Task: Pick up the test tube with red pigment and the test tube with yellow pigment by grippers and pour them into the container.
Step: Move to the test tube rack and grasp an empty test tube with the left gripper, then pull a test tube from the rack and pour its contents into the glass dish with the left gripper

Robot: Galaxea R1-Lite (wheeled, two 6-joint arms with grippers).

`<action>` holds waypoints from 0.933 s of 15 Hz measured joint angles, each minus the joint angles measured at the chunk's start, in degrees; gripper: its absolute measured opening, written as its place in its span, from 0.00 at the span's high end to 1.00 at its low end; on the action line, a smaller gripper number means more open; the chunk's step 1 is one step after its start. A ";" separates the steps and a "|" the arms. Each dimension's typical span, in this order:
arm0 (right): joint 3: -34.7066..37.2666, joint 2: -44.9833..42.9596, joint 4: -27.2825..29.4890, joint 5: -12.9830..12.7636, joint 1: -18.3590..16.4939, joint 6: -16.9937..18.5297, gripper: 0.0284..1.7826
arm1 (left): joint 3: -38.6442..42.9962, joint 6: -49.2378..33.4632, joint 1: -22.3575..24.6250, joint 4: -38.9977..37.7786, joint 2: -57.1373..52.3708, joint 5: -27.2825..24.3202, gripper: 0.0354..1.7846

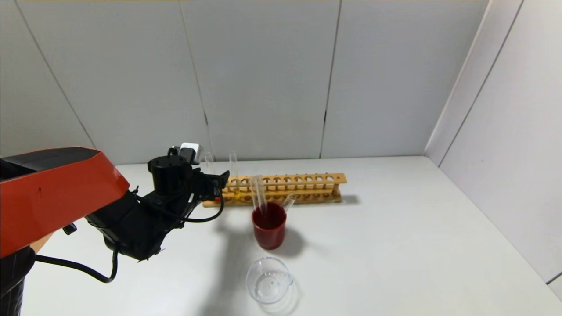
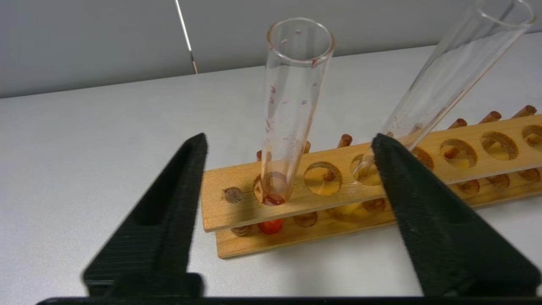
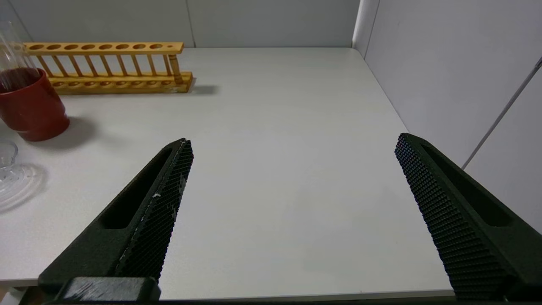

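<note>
The wooden rack closes around the lower end of the red tube, so my left gripper will next grab the tube by the bare glass above the rack.
The test tube with red pigment stands in the end hole of the wooden rack, with a little red liquid at its bottom. The test tube with yellow pigment leans in a hole two places along. In the head view they stand at the rack's left end, the red tube and the yellow one. My left gripper is open, with the red tube in line between its fingers, just beyond the tips and untouched. The container sits at the table front. My right gripper is open and empty over bare table.
A dark red cup holding colourless tubes stands between the rack and the container. The cup and rack also show in the right wrist view. Grey walls close the back and right of the table.
</note>
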 joint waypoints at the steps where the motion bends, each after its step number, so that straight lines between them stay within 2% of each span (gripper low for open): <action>1: 0.00 0.00 0.00 0.00 0.00 0.00 0.02 | 0.00 0.00 0.00 0.00 0.01 0.00 0.38; 4: 0.00 0.00 0.00 0.00 -0.02 0.00 0.02 | 0.00 0.11 -0.02 0.00 0.01 0.09 0.70; 6: 0.00 0.00 0.00 0.00 0.00 0.00 0.02 | 0.13 0.28 -0.09 0.09 0.00 0.61 0.83; 10: 0.00 0.00 0.00 0.00 0.00 0.00 0.02 | 0.11 0.52 -0.38 0.55 -0.22 0.96 0.85; 14: 0.00 0.00 0.00 0.00 -0.02 0.00 0.02 | -0.34 0.63 -0.46 5.16 -3.66 1.05 0.85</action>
